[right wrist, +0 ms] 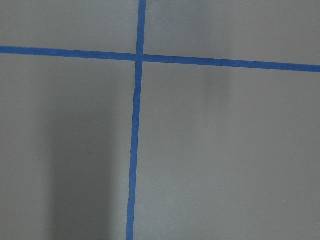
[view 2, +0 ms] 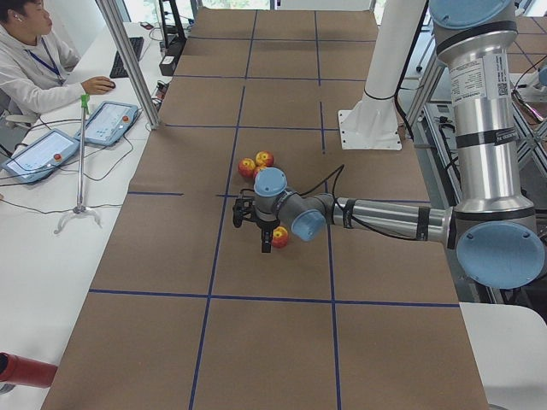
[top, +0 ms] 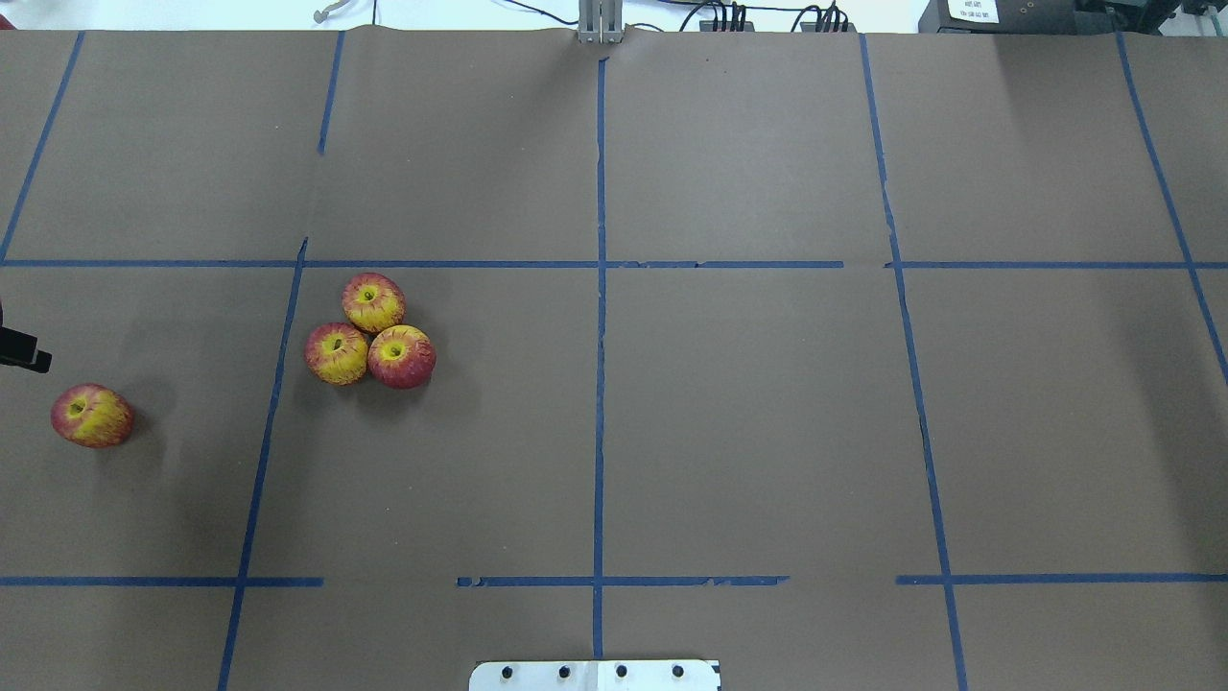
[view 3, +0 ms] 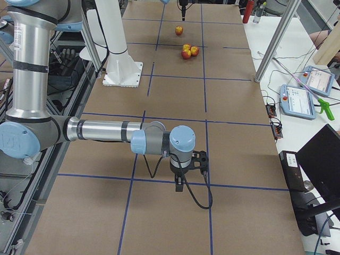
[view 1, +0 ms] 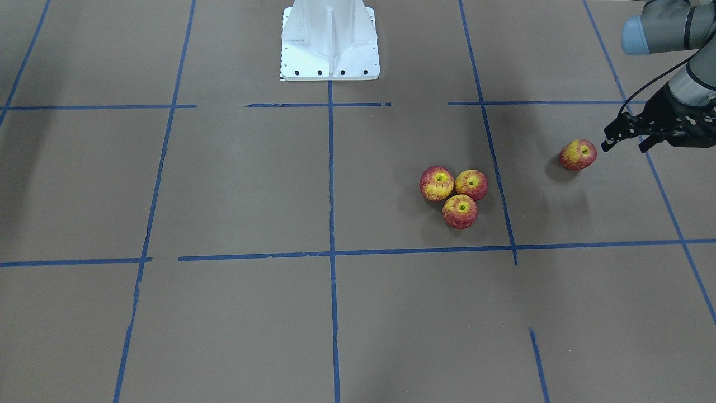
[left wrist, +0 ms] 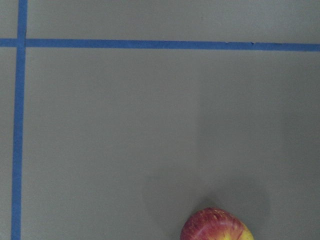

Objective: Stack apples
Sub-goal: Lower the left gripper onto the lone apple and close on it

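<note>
The left gripper grabs the lone fourth apple around its round body next, to stack the apple onto the three clustered apples.
Three red-and-yellow apples sit touching in a cluster on the brown table; the overhead view shows them too. A fourth apple lies alone, apart from the cluster, and also shows in the overhead view. My left gripper is open and empty. It hovers just beside the lone apple, towards the table's end. In the left wrist view only the apple's top shows, at the bottom edge. My right gripper shows only in the exterior right view, far from the apples; it is open.
The table is brown paper with a blue tape grid. The robot's white base stands at the table's middle edge. An operator sits at a side desk with tablets. The right wrist view shows only paper and tape.
</note>
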You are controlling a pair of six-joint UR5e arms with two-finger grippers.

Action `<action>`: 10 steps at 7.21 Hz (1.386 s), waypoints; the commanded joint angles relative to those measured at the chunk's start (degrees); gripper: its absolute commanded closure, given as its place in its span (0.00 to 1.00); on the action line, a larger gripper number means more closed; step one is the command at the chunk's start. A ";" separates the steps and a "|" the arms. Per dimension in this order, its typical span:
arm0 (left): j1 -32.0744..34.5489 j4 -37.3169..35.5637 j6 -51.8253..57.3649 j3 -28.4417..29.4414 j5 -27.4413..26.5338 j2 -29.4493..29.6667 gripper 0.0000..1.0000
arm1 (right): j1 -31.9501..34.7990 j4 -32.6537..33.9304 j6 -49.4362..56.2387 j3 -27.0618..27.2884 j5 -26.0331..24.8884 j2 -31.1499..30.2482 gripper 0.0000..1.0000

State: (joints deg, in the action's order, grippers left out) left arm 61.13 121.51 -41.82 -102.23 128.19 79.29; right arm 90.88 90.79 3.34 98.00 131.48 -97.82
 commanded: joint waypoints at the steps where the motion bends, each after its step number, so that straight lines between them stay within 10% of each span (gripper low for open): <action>1: -3.19 -0.04 -2.89 1.41 -0.75 0.95 0.00 | 0.00 0.00 0.00 0.00 0.00 0.00 0.00; 10: -10.42 -0.39 -7.84 6.78 -2.24 4.82 0.00 | 0.00 0.00 0.00 0.00 0.00 0.00 0.00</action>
State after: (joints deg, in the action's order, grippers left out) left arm 50.87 121.11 -49.66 -95.75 126.39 83.96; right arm 90.88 90.79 3.34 98.00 131.48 -97.82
